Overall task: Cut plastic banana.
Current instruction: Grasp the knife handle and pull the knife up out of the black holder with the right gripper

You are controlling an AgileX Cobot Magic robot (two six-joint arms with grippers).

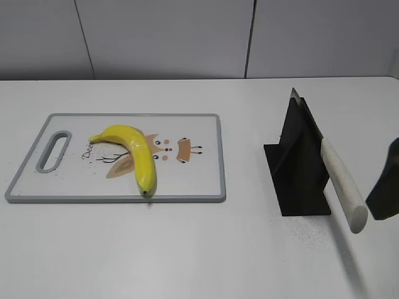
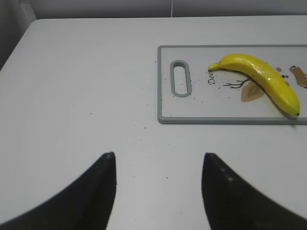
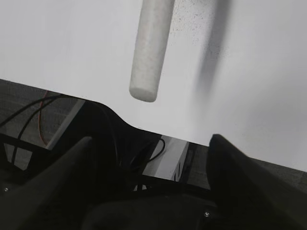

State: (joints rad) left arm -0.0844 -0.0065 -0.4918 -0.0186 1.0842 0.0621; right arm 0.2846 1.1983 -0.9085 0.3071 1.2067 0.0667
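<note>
The knife's blade is down in the black stand and its white handle [image 1: 343,184] [image 3: 150,57] sticks out, so my right gripper needs to pick up the knife by that part next.
The yellow plastic banana [image 1: 138,154] lies on a white cutting board [image 1: 206,187] with a grey rim, left of centre; it also shows in the left wrist view [image 2: 261,79]. A knife with a white handle [image 1: 343,184] rests slanted in a black stand [image 1: 299,168]; the handle end shows in the right wrist view [image 3: 149,48]. My right gripper [image 3: 151,139] is open and empty, just below the handle end, over the table's edge; one finger shows at the exterior view's right edge [image 1: 389,187]. My left gripper [image 2: 158,155] is open and empty over bare table, short of the board.
The white table [image 1: 187,255] carries the board and the knife stand. Below its near edge in the right wrist view are dark frame parts and cables [image 3: 148,153]. A grey wall [image 1: 168,37] stands behind the table.
</note>
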